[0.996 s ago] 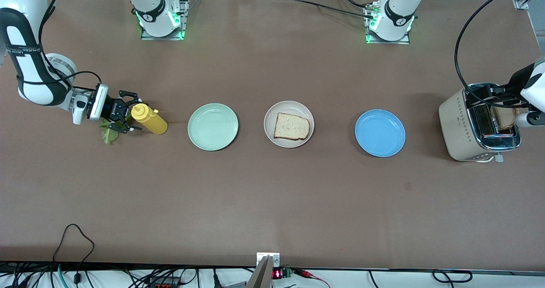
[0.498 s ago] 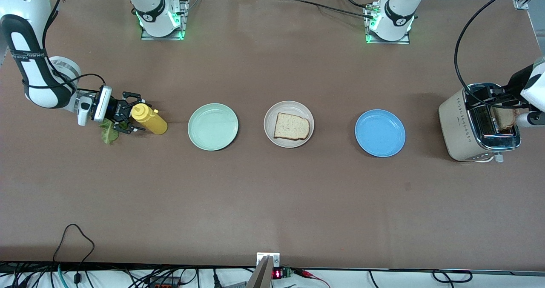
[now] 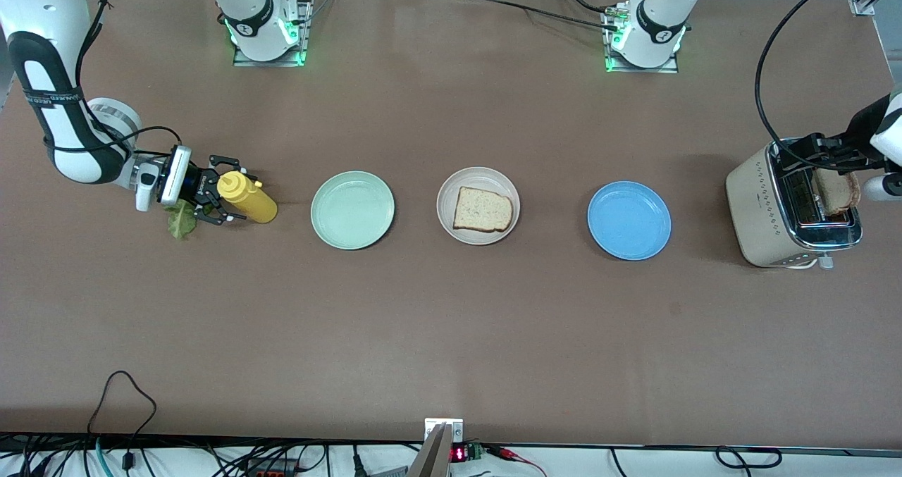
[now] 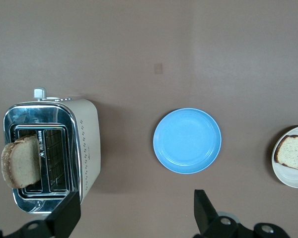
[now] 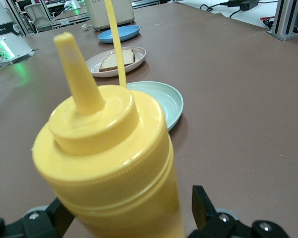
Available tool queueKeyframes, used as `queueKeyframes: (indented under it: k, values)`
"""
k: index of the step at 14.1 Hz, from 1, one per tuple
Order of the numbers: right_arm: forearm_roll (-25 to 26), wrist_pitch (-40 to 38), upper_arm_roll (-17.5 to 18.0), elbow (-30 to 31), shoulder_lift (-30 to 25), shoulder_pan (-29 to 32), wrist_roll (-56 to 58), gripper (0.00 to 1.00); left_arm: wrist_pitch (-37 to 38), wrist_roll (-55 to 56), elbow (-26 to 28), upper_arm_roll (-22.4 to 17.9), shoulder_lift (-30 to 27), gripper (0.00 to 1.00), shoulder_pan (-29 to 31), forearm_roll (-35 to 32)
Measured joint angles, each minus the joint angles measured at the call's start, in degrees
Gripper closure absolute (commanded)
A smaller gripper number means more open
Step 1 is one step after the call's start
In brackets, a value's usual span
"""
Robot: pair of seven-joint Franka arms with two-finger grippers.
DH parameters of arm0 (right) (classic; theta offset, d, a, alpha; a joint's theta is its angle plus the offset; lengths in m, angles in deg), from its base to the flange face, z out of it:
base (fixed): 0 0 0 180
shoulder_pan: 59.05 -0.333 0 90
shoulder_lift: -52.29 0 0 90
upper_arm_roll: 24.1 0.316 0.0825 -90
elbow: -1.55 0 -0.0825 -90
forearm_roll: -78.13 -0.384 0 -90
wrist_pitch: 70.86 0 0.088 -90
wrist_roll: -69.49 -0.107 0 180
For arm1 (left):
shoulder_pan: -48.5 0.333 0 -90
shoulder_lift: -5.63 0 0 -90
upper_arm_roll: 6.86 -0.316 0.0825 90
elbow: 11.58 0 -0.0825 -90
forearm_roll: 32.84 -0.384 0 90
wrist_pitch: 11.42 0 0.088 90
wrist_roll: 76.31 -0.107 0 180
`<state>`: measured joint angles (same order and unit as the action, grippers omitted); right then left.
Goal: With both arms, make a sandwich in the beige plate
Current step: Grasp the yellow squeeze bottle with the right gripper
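The fingers of the robot's right gripper are beside the yellow bottle's body (image 3: 259, 208), below its cap (image 3: 233, 184), so the right gripper should close on the yellow bottle.
The beige plate (image 3: 478, 181) sits mid-table with one slice of bread (image 3: 483, 209) on it; the left wrist view shows this plate (image 4: 283, 171) and slice (image 4: 295, 151) too. A second slice (image 3: 836, 191) pokes out of the toaster (image 3: 761, 209) slot; the left wrist view also shows it (image 4: 21, 162). My left gripper (image 3: 821, 151) hovers open above the toaster, nothing between its fingers (image 4: 201, 208). A green lettuce leaf (image 3: 180, 222) lies on the table under my right gripper (image 3: 220, 189), which is open around a yellow squeeze bottle (image 5: 109, 144).
A mint green plate (image 3: 352, 209) lies between the yellow bottle (image 3: 248, 199) and the beige plate. A blue plate (image 3: 628, 220) lies between the beige plate and the toaster. Cables trail along the table edge nearest the front camera.
My right gripper slid closer to the yellow bottle and now straddles its top. My left gripper drew back slightly from the toaster, uncovering more of the slice.
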<state>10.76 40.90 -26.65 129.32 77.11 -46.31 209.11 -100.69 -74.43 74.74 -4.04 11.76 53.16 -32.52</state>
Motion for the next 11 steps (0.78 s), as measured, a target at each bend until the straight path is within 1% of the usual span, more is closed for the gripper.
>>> queueKeyframes:
  k: [1, 2, 3, 4, 5, 8, 11]
  values:
    - [0.0, 0.0, 0.0, -0.1, 0.2, 0.0, 0.0, 0.05, 0.2, 0.0, 0.0, 0.0, 0.0, 0.00, 0.1, 0.0]
    - [0.0, 0.0, 0.0, -0.2, 0.5, 0.0, 0.0, 0.23, 0.3, 0.0, 0.0, 0.0, 0.0, 0.00, 0.2, 0.0]
    - [0.0, 0.0, 0.0, -0.3, 0.7, 0.0, 0.0, 0.43, 0.3, 0.0, 0.0, 0.0, 0.0, 0.00, 0.3, 0.0]
    - [0.0, 0.0, 0.0, -0.3, 0.9, 0.0, 0.0, 0.55, 0.3, 0.0, 0.0, 0.0, 0.0, 0.00, 0.4, 0.0]
    - [0.0, 0.0, 0.0, -0.4, 1.0, 0.0, 0.0, 0.63, 0.3, 0.0, 0.0, 0.0, 0.0, 0.00, 0.5, 0.0]
    - [-0.1, 0.0, 0.0, -0.6, 1.1, 0.0, 0.1, 0.77, 0.3, 0.0, 0.0, 0.0, 0.0, 0.00, 0.5, 0.0]
    - [-0.1, 0.0, 0.0, -0.7, 1.1, 0.0, 0.0, 0.77, 0.3, 0.0, 0.0, 0.0, 0.0, 0.00, 0.5, 0.0]
